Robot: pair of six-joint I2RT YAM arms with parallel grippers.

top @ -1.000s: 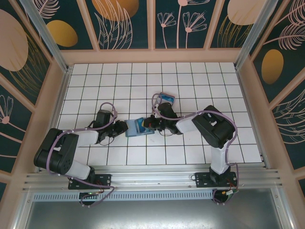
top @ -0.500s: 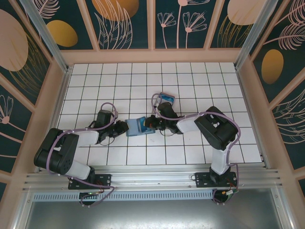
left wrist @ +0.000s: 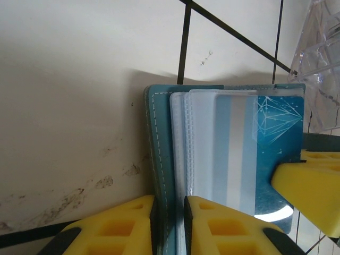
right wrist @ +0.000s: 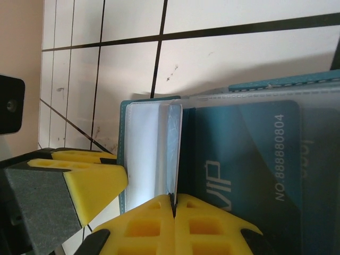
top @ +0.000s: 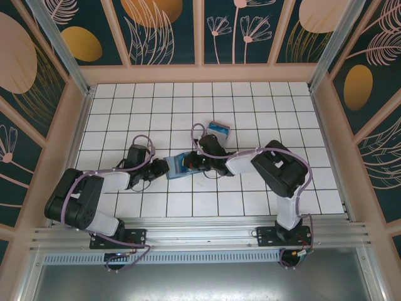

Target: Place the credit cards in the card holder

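The credit card [right wrist: 174, 143] has its striped half under clear plastic, patterned end outside, and would rest in the sleeve, so my right gripper releases it next.
The teal card holder [top: 177, 164] lies open on the white tiles between the two grippers. My left gripper [top: 161, 168] is shut on its left cover; in the left wrist view the yellow fingers [left wrist: 133, 223] pinch the stitched teal edge [left wrist: 156, 149]. My right gripper [top: 193, 163] is shut on a thin credit card [right wrist: 174, 143], held edge-on, partly inside one of the holder's clear sleeves [right wrist: 143, 154]. From the left wrist that blue striped card [left wrist: 249, 154] sits partly inside a clear sleeve. A dark teal VIP card [right wrist: 249, 159] sits inside a sleeve.
A clear plastic tray [top: 218, 130] with a blue card in it stands just behind the right gripper, and its corner [left wrist: 321, 48] shows in the left wrist view. Wooden walls [top: 75, 119] ring the tiled floor, with open tiles on every side.
The right gripper and its card have shifted slightly left and back over the card holder, nudging the holder a little. The left gripper has kept its grip and place.
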